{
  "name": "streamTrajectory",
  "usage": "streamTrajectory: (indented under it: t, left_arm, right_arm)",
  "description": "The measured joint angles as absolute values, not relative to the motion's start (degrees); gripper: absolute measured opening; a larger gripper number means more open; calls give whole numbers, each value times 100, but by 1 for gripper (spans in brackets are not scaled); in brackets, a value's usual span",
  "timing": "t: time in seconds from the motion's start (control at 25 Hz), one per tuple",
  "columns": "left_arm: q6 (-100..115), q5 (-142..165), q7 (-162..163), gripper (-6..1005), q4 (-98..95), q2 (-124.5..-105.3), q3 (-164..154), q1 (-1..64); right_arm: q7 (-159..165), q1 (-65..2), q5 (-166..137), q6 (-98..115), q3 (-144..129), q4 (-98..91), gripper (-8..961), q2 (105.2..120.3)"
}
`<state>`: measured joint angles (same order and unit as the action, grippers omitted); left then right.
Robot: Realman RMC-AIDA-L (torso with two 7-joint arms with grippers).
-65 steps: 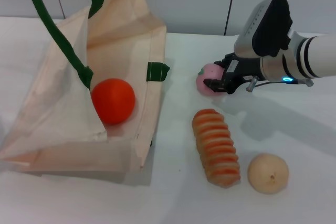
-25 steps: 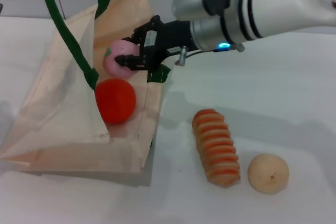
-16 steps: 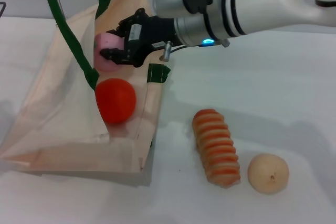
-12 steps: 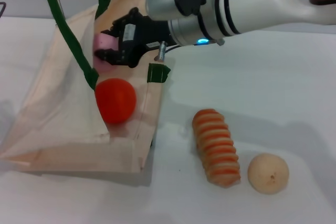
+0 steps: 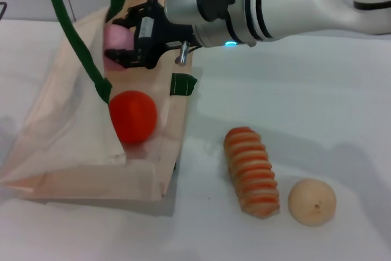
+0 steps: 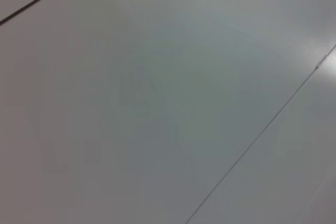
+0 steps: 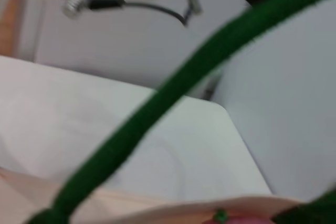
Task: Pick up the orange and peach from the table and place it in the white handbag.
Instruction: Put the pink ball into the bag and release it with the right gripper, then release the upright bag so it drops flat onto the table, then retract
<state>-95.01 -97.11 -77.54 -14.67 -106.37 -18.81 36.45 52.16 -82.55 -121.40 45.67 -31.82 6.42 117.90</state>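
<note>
My left gripper stays closed on the green rope handle point(image 5: 73, 35) from here until the peach rests inside, as black fingers pinch the peach beside the raised flap point(image 5: 82, 99).
The white handbag point(image 5: 73, 145) lies on the table at the left, its mouth held open by a green rope handle point(image 5: 73, 35) that runs up out of view. The orange point(image 5: 132, 116) rests inside the bag's mouth. My right gripper point(image 5: 122, 44) is opening to let go of the pink peach point(image 5: 116, 40) in the far part of the bag's opening, behind the orange. The right wrist view shows the green handle point(image 7: 157, 114) close by and a sliver of the peach point(image 7: 236, 220). My left gripper is out of view.
An orange-striped bread roll point(image 5: 252, 170) and a pale beige ball point(image 5: 311, 201) lie on the white table point(image 5: 305, 102) to the right of the bag. A green side tab point(image 5: 182, 84) sticks out of the bag's edge.
My right gripper has carried the peach from the table's right side leftward over the bag, and in the last half second moved it a little farther up and back.
</note>
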Motion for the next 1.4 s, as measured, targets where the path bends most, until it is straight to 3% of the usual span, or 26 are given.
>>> streamTrajectory:
  t: [0.48,0.68,1.24,1.4]
  left_arm:
    - [-9495,-9711,-7764,121,-1467,-10634,-1881,3612]
    - [-9450,-9711,-7769,123,-1468,-10620,-1881,3499]
    - [-9006,-9708,-7786,127,-1478,-10623,-1854,3391]
    - [-8662,-9702,-7847,243,-1472,-10649,-1873,3372]
  right_arm:
    - [5212,-8294,-12142,4119,-3140,781,838,11773]
    - [5267,-8164,-12128,4100,-2982,834,872,11716]
    - [5290,-6726,-12119,4230,-1543,-366,893,11667]
    - [5212,-6310,-12094,4892,-1072,-696,893,11668]
